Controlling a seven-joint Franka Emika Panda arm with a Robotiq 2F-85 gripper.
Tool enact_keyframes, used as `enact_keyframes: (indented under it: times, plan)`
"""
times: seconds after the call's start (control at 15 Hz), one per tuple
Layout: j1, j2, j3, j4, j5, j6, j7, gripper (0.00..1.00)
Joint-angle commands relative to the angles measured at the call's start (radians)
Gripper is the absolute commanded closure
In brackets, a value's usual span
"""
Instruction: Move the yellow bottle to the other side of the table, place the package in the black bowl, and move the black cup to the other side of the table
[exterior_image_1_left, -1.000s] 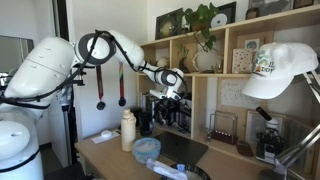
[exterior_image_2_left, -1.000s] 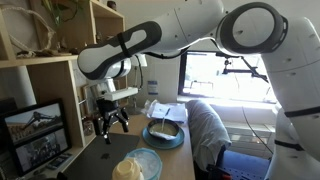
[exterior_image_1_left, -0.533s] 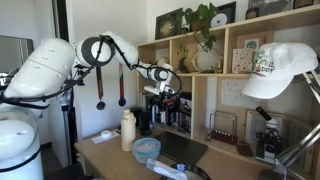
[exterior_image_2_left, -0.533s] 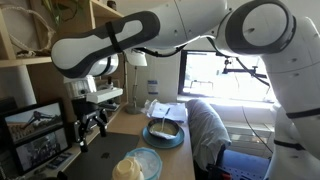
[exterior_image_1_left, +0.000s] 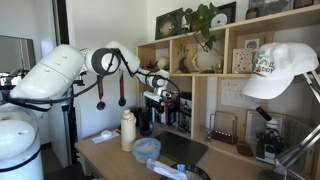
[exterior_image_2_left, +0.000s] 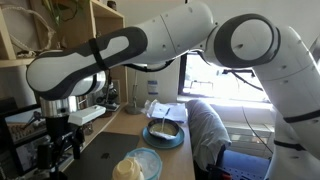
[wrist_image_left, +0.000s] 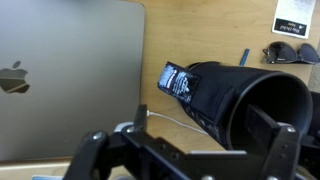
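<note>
I need to move my gripper lower before I close it on the black cup. My fingers are above the cup's rim and would miss if I closed now.
The black cup (wrist_image_left: 225, 95), with a white-printed label on its side, fills the middle of the wrist view, its mouth turned toward the lower right. My gripper (wrist_image_left: 188, 152) hangs just above it, open, one finger at each side and nothing between them. In both exterior views the gripper (exterior_image_1_left: 160, 98) (exterior_image_2_left: 58, 150) hovers over the desk by the shelves. The tall yellow bottle (exterior_image_1_left: 128, 129) stands upright at the desk's edge. A wide dark bowl with a glinting rim (exterior_image_1_left: 168, 169) sits nearest the camera. A pale lump, perhaps the package (exterior_image_2_left: 130, 167), lies in the light-blue bowl (exterior_image_2_left: 150, 160).
A closed silver laptop (wrist_image_left: 65, 75) lies right beside the cup. Sunglasses (wrist_image_left: 290, 52) and a pen rest on the wood beyond it. Wooden shelves (exterior_image_1_left: 225, 90) with plants and pictures back the desk. A white cap (exterior_image_1_left: 280, 70) hangs close to the camera.
The arm has swung sideways along the shelves and lowered toward the desk. The jaws stayed open, and nothing on the desk has moved.
</note>
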Motion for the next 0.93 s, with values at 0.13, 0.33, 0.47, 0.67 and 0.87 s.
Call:
enact_keyframes:
  times: [0.13, 0.33, 0.47, 0.67, 0.87]
  plan:
    - [-0.006, 0.082, 0.035, 0.087, 0.043, -0.018, -0.077, 0.0]
    - [-0.002, 0.102, 0.034, 0.101, 0.031, -0.008, -0.092, 0.28]
    - [-0.003, 0.11, 0.033, 0.108, 0.031, -0.004, -0.097, 0.44]
    - [-0.004, 0.121, 0.033, 0.12, 0.03, -0.007, -0.105, 0.66]
    - [-0.006, 0.128, 0.034, 0.136, 0.032, -0.019, -0.102, 0.89]
